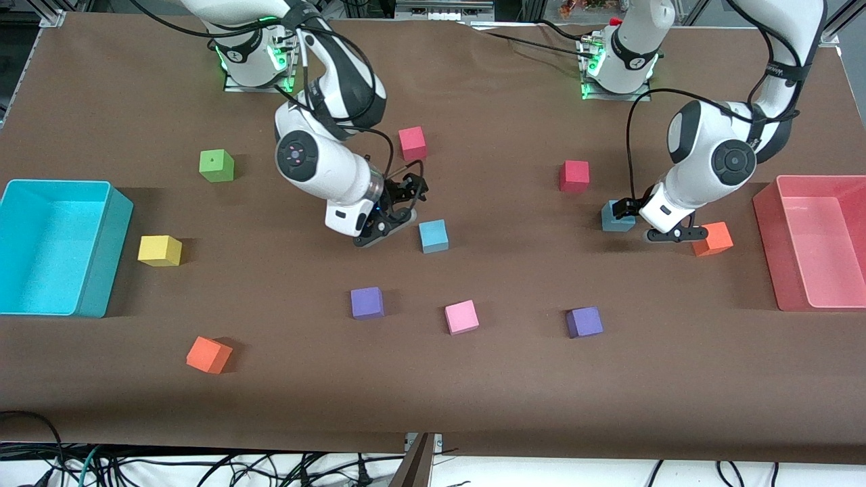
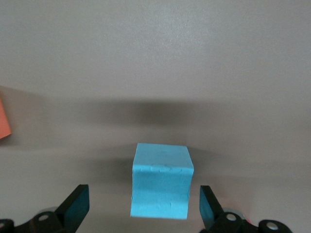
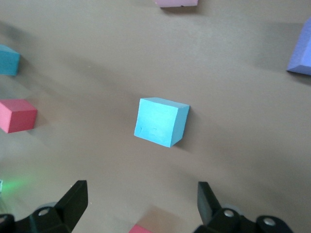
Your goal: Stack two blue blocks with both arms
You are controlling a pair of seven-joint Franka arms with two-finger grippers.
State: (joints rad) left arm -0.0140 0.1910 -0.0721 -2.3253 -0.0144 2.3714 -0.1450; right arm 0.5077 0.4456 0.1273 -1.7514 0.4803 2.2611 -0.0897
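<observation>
My left gripper will next pick up its blue block by the block's two opposite sides, to stack it on the other blue block [image 1: 434, 236].
One blue block [image 1: 433, 235] lies mid-table. My right gripper [image 1: 399, 210] hangs just beside it toward the right arm's end, open and empty. In the right wrist view that block [image 3: 160, 121] lies ahead of the open right gripper [image 3: 141, 191], apart from it. The other blue block [image 1: 616, 218] lies toward the left arm's end, partly hidden by my left gripper [image 1: 648, 220]. In the left wrist view this block [image 2: 161, 180] sits between the spread fingers [image 2: 75, 206] of the left gripper [image 2: 142, 194], with a gap on each side.
An orange cube [image 1: 712, 239] lies right beside the left gripper, a red cube [image 1: 574, 176] farther back. Red [image 1: 412, 143], purple [image 1: 367, 302], pink [image 1: 461, 316] and purple [image 1: 584, 322] cubes surround the middle. A cyan bin [image 1: 101, 270] and a pink bin [image 1: 771, 230] stand at the table's ends.
</observation>
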